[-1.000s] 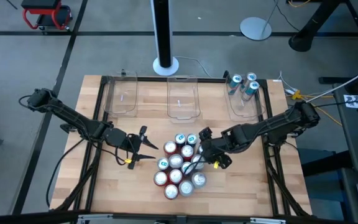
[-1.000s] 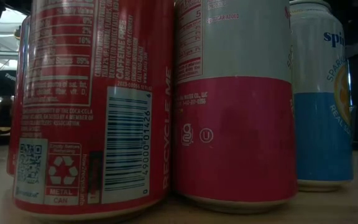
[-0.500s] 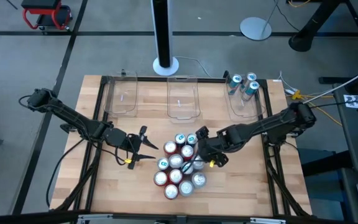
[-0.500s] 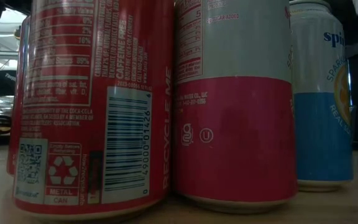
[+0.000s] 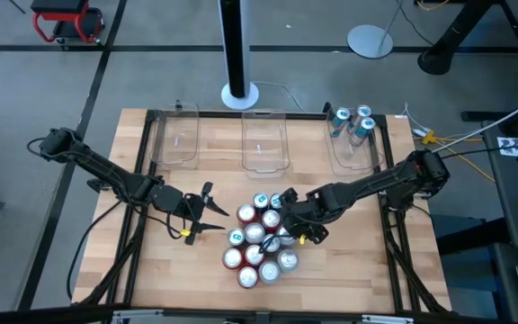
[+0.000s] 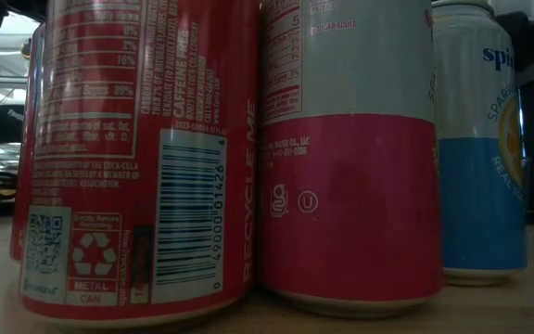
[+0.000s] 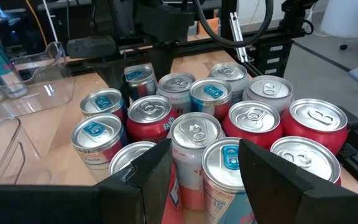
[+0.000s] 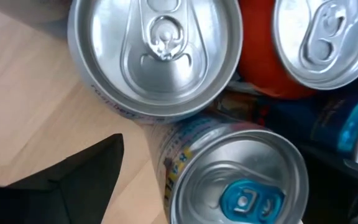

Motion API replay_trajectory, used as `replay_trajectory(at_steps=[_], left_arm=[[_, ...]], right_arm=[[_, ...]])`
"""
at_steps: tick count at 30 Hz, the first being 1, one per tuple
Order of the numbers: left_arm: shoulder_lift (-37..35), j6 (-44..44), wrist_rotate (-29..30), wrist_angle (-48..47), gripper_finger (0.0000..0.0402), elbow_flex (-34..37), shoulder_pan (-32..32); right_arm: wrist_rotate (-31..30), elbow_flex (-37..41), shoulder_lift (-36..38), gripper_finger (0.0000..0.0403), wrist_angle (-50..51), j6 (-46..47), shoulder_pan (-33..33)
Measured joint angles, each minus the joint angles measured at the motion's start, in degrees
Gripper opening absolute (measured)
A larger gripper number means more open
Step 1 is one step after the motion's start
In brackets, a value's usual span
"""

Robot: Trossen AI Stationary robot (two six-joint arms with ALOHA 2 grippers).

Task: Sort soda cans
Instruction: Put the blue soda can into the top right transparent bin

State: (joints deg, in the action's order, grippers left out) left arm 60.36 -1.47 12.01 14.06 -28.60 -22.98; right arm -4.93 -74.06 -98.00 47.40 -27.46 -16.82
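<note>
My right fingers reach down beside the blue-tabbed can, around its silver rim (image 8: 238,180), so my gripper needs to close now. Closing now would hold it.
Several soda cans (image 5: 259,236) stand upright in a tight cluster on the wooden table; they are red, silver-and-red and teal-and-white, with silver tops. The low view shows a red can (image 6: 137,158), a silver-and-red can (image 6: 346,158) and a white-and-blue can (image 6: 480,139) close up. My right gripper (image 5: 292,225) is open and points down over the cluster's right side. In its wrist view, my right gripper (image 8: 235,168) straddles a blue-tabbed can (image 8: 241,186) without plainly touching it. My left gripper (image 5: 209,213) is open, level, just left of the cluster (image 7: 197,124).
Three clear plastic bins line the far edge: a left bin (image 5: 176,139), a middle bin (image 5: 265,142) and a right bin (image 5: 356,144) that holds three teal cans (image 5: 353,121). Bare wood lies to the near left and near right of the cluster. A black frame rims the table.
My right gripper has moved down a little over the cluster's right-hand cans. The cans and my left arm have kept still.
</note>
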Motion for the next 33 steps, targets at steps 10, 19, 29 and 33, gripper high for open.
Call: replay_trajectory(at_steps=[10, 19, 29, 33], left_arm=[[0.00, 0.01, 0.00, 0.00, 0.0175, 0.00, -0.02], [0.00, 0.01, 0.00, -0.04, 0.0175, 0.00, -0.01], [0.00, 0.02, 0.00, -0.23, 0.0175, 0.00, 0.00], [0.00, 0.07, 0.00, -0.21, 0.0175, 0.00, 0.00]], right_arm=[[0.00, 0.00, 0.00, 0.0330, -1.01, -0.02, -0.02], [0.11, -0.09, 0.39, 0.0238, -0.83, -1.51, -0.02], [-2.59, -4.31, 2.29, 0.0243, 6.97, -2.73, -0.02], [-5.30, -8.15, 2.28, 0.0236, 12.82, -3.00, -0.04]])
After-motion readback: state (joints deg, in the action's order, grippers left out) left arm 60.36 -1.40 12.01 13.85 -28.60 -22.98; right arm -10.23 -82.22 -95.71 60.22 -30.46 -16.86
